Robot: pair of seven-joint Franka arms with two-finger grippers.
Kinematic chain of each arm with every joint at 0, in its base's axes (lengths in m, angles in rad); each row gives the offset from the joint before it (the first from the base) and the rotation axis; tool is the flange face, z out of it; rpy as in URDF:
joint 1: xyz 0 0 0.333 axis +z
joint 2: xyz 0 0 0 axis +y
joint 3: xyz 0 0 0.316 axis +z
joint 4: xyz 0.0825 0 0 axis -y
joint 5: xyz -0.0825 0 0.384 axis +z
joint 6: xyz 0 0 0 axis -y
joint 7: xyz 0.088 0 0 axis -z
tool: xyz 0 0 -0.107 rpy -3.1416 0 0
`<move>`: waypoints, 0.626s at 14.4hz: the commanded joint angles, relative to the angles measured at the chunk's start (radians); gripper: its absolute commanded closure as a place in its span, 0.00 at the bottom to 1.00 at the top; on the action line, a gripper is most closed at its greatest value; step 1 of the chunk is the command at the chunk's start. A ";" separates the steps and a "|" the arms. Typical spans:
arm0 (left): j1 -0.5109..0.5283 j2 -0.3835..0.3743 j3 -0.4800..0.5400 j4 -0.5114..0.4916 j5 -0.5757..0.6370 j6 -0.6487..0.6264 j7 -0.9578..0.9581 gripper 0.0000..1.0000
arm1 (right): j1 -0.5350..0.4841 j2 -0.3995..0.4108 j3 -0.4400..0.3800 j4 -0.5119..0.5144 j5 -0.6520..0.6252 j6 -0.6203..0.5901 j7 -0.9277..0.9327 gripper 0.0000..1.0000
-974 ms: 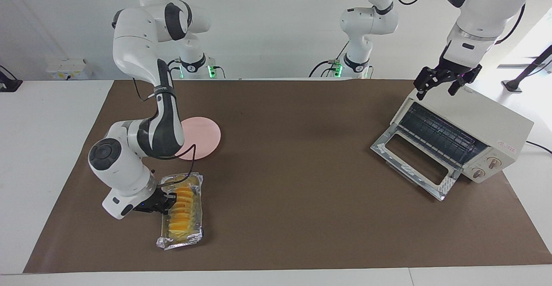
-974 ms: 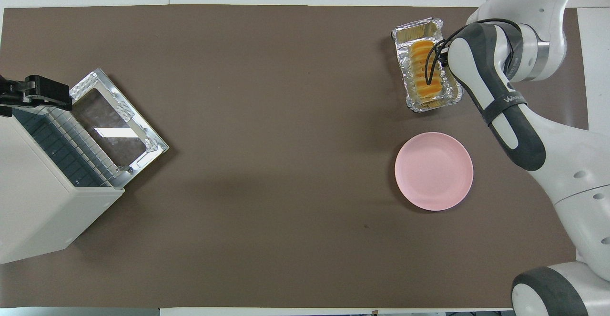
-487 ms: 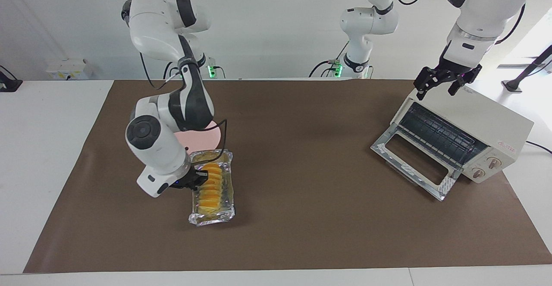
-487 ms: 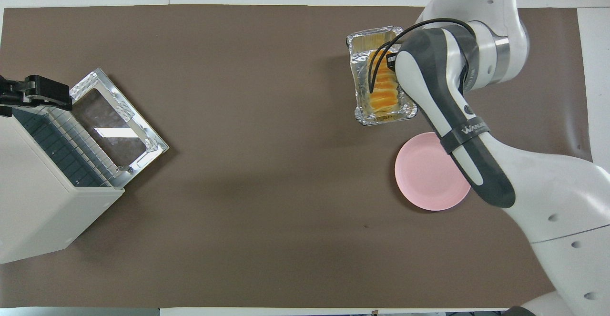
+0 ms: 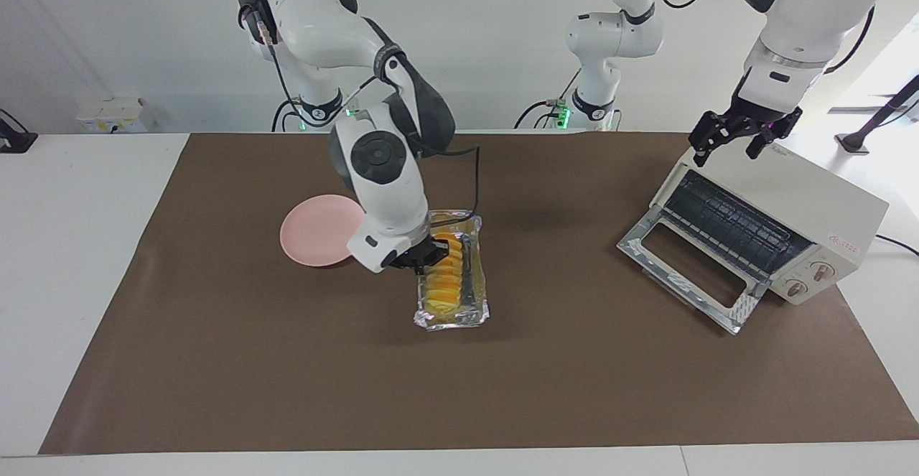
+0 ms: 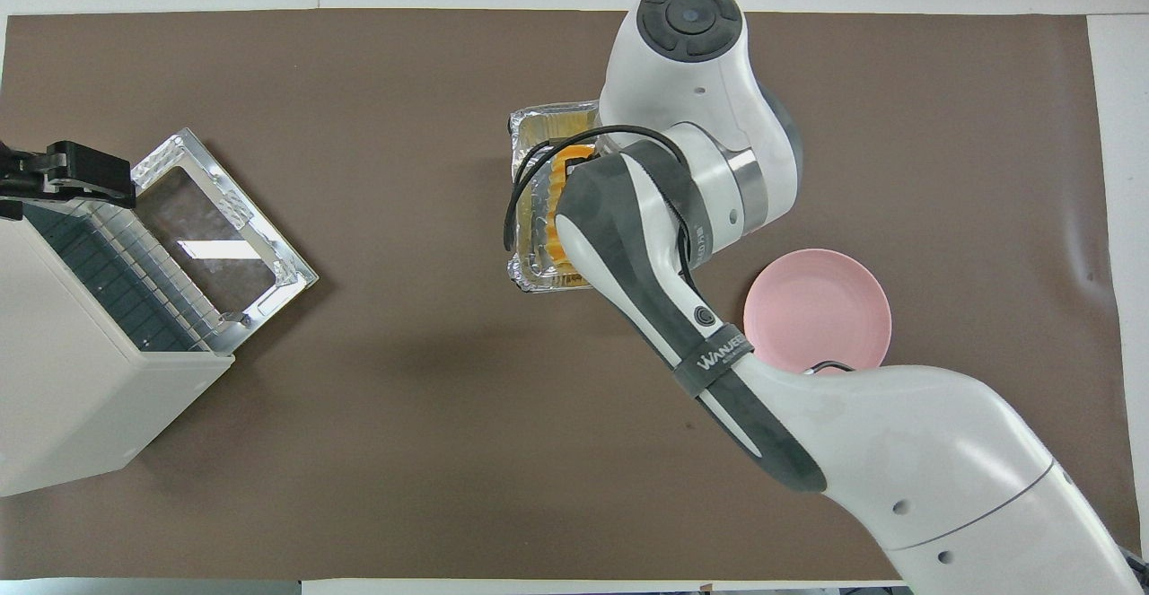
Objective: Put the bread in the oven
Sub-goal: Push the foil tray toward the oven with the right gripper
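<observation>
The foil tray (image 6: 530,274) is still far from the oven door, so it's too early to let go. I should keep holding it with my right gripper and move it about 11 cm toward the oven and about 8 cm down, until it rests on the brown mat nearer the oven.
The bread (image 5: 444,283), a row of yellow-orange slices, lies in a crinkled foil tray (image 5: 454,320) over the middle of the brown mat. My right gripper (image 5: 431,253) is shut on the tray's long rim beside the bread. I cannot tell whether the tray is off the mat. In the overhead view the right arm covers most of the bread (image 6: 565,171) and half of the tray (image 6: 530,274). The cream oven (image 5: 790,196) stands at the left arm's end with its glass door (image 5: 689,268) dropped open. My left gripper (image 5: 741,138) hangs open over the oven's top corner.
A round pink plate (image 5: 316,228) lies on the mat toward the right arm's end, nearer to the robots than the tray. In the overhead view the oven (image 6: 72,380) and its open door (image 6: 215,245) fill that end of the table.
The right arm has swept the foil tray with the bread from the right arm's end to the middle of the mat, toward the oven. The left arm has not moved.
</observation>
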 commanded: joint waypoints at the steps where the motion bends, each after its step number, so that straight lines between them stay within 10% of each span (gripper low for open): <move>1: 0.006 -0.022 -0.002 -0.023 -0.014 -0.006 -0.001 0.00 | 0.025 -0.084 -0.005 -0.196 0.046 0.151 0.006 1.00; 9: -0.098 -0.042 -0.017 -0.082 -0.014 0.058 -0.033 0.00 | 0.128 -0.107 -0.005 -0.367 0.065 0.346 0.030 1.00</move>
